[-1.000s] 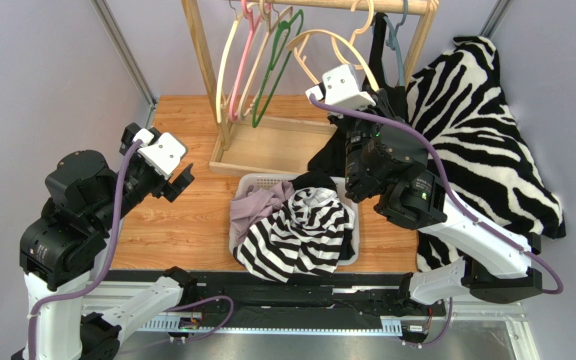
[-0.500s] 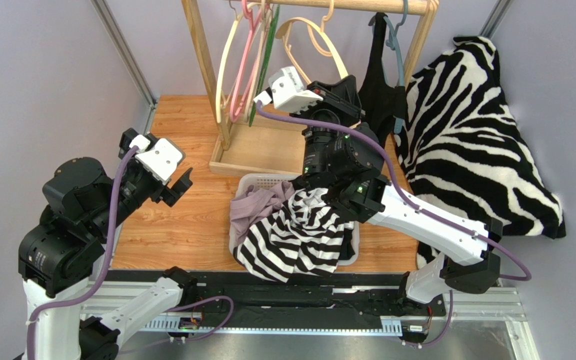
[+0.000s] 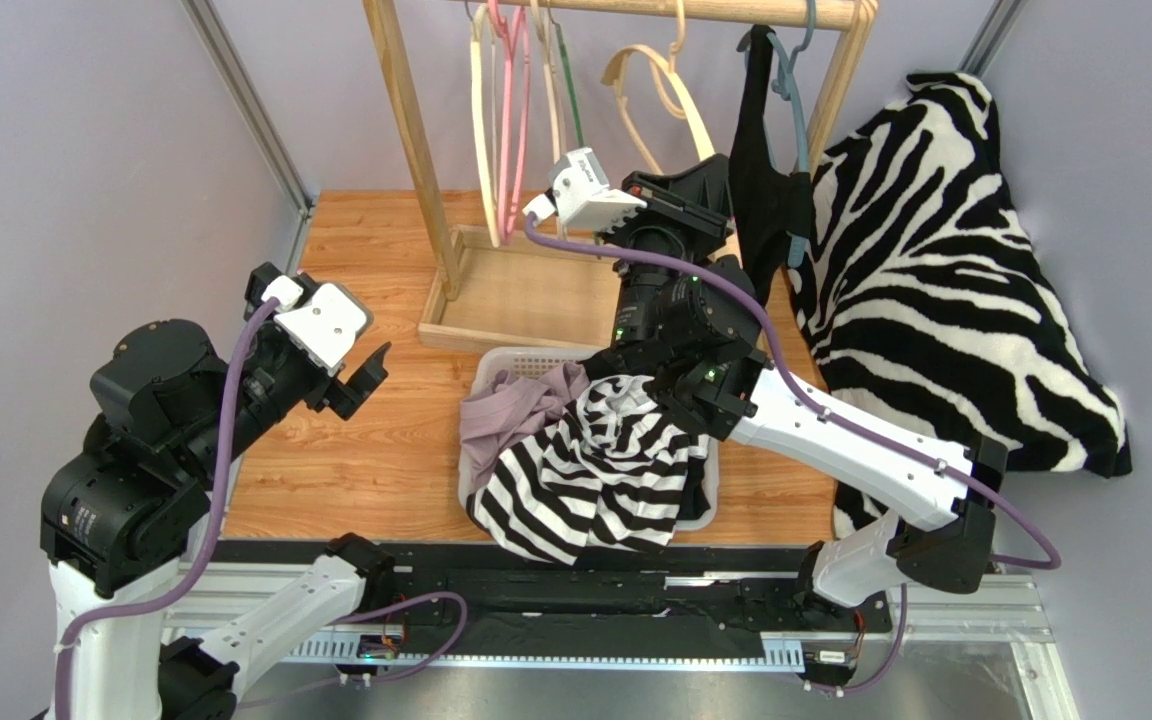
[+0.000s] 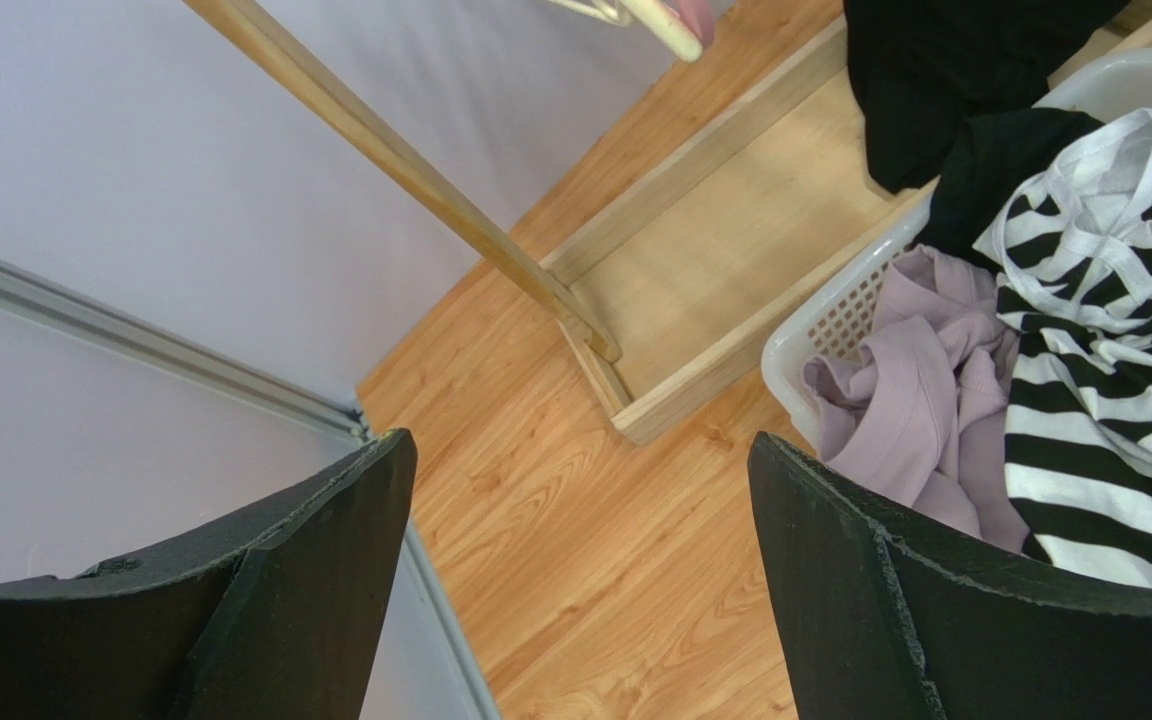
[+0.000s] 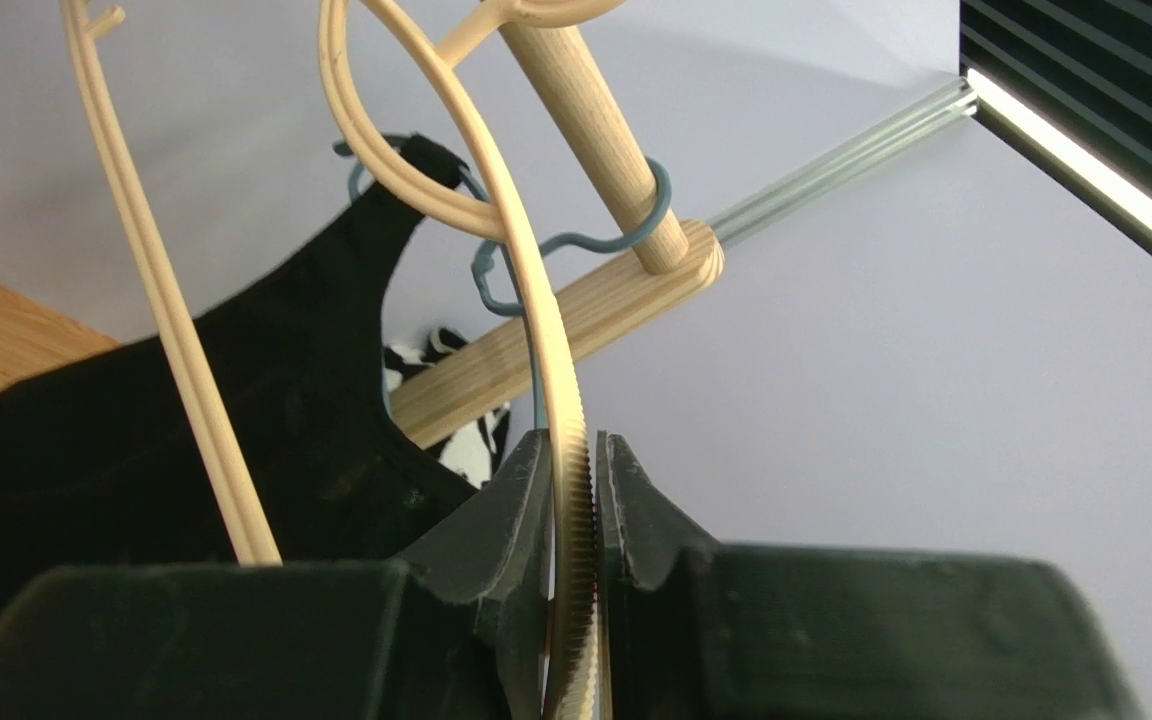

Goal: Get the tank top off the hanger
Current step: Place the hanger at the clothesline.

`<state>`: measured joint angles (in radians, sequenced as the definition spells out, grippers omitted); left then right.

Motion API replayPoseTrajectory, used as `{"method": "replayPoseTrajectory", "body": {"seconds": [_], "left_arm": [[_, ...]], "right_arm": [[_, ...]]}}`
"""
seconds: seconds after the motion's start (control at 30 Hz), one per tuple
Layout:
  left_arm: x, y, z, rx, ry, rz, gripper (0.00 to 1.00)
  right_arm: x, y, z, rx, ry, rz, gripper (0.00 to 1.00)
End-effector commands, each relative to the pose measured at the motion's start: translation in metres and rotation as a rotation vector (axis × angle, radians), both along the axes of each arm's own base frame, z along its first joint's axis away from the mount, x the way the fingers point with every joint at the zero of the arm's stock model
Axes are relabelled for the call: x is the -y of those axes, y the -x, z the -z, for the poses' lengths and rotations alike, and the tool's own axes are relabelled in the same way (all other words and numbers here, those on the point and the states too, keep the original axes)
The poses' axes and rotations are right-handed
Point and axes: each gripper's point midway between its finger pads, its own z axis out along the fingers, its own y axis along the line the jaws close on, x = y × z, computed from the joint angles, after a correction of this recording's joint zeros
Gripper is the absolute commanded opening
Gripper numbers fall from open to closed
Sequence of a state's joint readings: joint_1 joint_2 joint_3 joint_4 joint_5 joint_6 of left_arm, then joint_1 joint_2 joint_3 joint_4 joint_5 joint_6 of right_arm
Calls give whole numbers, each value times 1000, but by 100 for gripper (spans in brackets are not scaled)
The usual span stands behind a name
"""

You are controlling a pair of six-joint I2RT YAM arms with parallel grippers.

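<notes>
My right gripper moves the cream hanger to the empty hangers next, before releasing it. If I opened now, it would hang on the bar (image 3: 717, 12) beside the black tank top.
The black tank top (image 3: 760, 168) hangs from a blue-grey hanger (image 3: 791, 78) at the right end of the wooden rail (image 3: 717, 12). In the right wrist view its strap (image 5: 312, 315) loops over that hanger (image 5: 585, 240). My right gripper (image 3: 684, 186) is raised just left of the top, shut (image 5: 578, 468) on the ridged arm of a bare cream hanger (image 5: 534, 308) that hooks over the rail (image 5: 597, 143). My left gripper (image 3: 366, 369) hovers open (image 4: 575, 450) over the table's left side, with nothing between its fingers.
A white basket (image 3: 495, 362) of clothes, striped and lilac, sits in front of the rack's wooden base tray (image 3: 537, 293). Several empty hangers (image 3: 504, 105) hang at the rail's left. A zebra-print blanket (image 3: 958, 255) covers the right side.
My right arm swung left from beside the zebra blanket to the rack's middle, carrying the cream hanger left along the rail. The other empty hangers are still swinging. My left arm barely moved.
</notes>
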<state>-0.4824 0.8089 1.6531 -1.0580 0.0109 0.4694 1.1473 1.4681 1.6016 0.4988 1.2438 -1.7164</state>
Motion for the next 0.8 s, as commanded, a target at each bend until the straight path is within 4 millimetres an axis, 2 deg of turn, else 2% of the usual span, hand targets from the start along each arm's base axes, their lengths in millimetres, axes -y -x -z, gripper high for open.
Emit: {"method": "replayPoseTrajectory", "body": {"seconds": [0.0, 0.13, 0.37, 0.53, 0.77], "left_arm": [[5, -1, -6, 2, 42, 12, 90], [6, -2, 0, -10, 36, 13, 90], [7, -2, 6, -20, 40, 15, 90], [9, -1, 8, -23, 42, 22, 90], [8, 1, 10, -32, 45, 25, 90]], "right_arm": [[34, -7, -18, 100, -7, 64, 0], [32, -22, -10, 116, 31, 83, 0], [11, -44, -16, 129, 46, 65, 0], [-2, -59, -10, 113, 52, 53, 0], [2, -81, 4, 85, 25, 74, 0]]}}
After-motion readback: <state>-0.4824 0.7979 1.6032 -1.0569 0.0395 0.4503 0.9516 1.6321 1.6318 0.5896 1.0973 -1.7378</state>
